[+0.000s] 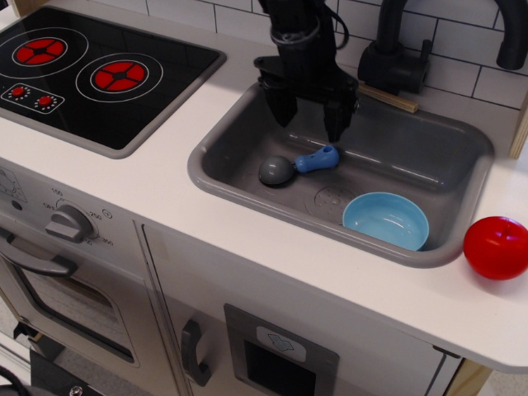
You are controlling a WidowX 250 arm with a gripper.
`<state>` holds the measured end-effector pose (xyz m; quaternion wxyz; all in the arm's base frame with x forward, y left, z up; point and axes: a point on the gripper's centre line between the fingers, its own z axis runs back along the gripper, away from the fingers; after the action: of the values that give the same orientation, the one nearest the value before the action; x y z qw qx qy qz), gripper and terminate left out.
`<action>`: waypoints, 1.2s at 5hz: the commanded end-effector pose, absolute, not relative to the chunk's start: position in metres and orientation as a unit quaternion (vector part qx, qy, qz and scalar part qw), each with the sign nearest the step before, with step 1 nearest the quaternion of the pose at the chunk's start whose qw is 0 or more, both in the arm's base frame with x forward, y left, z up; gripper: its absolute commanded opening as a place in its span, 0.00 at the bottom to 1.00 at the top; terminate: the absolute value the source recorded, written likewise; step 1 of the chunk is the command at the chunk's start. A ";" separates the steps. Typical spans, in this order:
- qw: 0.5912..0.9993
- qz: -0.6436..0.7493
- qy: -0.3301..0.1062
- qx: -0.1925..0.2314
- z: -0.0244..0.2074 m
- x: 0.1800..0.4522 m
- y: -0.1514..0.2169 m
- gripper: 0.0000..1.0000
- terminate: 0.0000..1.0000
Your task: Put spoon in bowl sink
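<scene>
The robot should next use its gripper to grab the spoon's stubby blue handle (318,159), so that it can put the spoon in the bowl (385,220).
The spoon (295,164), with a dark grey round head and a stubby light blue handle, lies flat on the floor of the grey sink (429,157), left of its middle. The light blue bowl (385,220) sits empty in the sink's front right corner, apart from the spoon. My gripper (310,115) hangs open over the sink's back left part, just above and behind the spoon, with one finger toward its head end and the other toward its handle end. It holds nothing.
A black stovetop (91,70) with red burners lies to the left. A red ball (497,247) rests on the white counter right of the sink. A black faucet (396,58) and a long wooden utensil (388,97) stand behind the sink.
</scene>
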<state>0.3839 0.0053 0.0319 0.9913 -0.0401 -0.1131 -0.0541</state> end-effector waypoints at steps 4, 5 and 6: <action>0.981 -0.121 -0.151 0.000 0.011 0.419 0.015 1.00 0.00; 0.981 -0.128 -0.143 0.011 -0.005 0.415 0.022 1.00 0.00; 0.983 -0.124 -0.132 0.011 -0.013 0.407 0.023 1.00 0.00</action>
<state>0.3982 0.0222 -0.0237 0.9856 0.0040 -0.1174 -0.1220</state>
